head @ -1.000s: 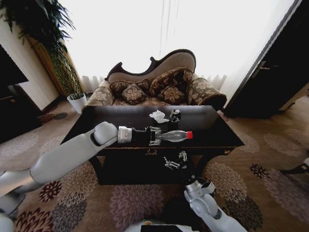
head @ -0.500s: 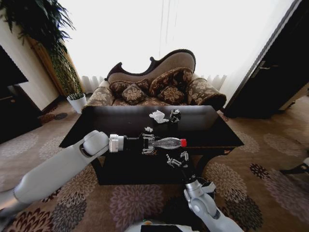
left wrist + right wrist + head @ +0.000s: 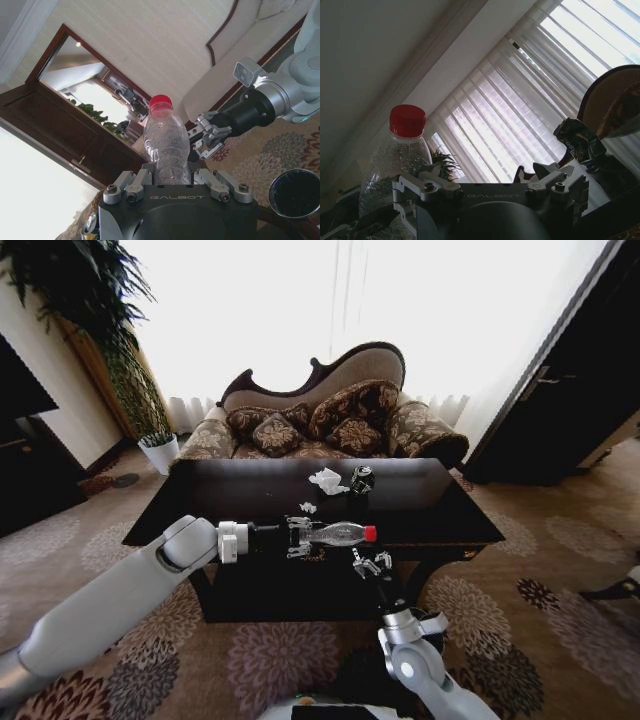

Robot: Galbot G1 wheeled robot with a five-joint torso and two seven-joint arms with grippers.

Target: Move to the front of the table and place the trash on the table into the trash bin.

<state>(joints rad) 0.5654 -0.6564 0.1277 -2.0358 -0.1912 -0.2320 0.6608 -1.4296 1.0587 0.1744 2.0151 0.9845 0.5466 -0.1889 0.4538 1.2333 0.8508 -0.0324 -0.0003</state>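
Note:
My right gripper grabs the bottle by its free part below the red cap [image 3: 369, 533] [image 3: 404, 149] next, since my left gripper's fingers already cover its base.
My left gripper [image 3: 298, 537] is shut on the base of the clear plastic bottle [image 3: 338, 533], holding it level over the dark table's [image 3: 455, 515] front edge, red cap [image 3: 369, 533] to the right. In the left wrist view the bottle [image 3: 166, 145] stands out between the left gripper's [image 3: 172, 181] fingers. My right gripper [image 3: 368, 563] is open just below the cap, holding nothing; the right gripper [image 3: 206, 139] also shows beyond the bottle. A white tissue [image 3: 327, 480], a dark can [image 3: 362, 480] and a small white scrap [image 3: 308, 507] lie on the table. The black trash bin [image 3: 295, 194] sits on the carpet below.
A patterned sofa [image 3: 330, 415] stands behind the table, under bright curtained windows. A white plant pot [image 3: 160, 452] with a tall plant is at the far left. A dark door stands on the right, and patterned carpet surrounds the table.
My left gripper has drawn the bottle back and to the left, from over the tabletop to its front edge. The right gripper has risen slightly toward the cap.

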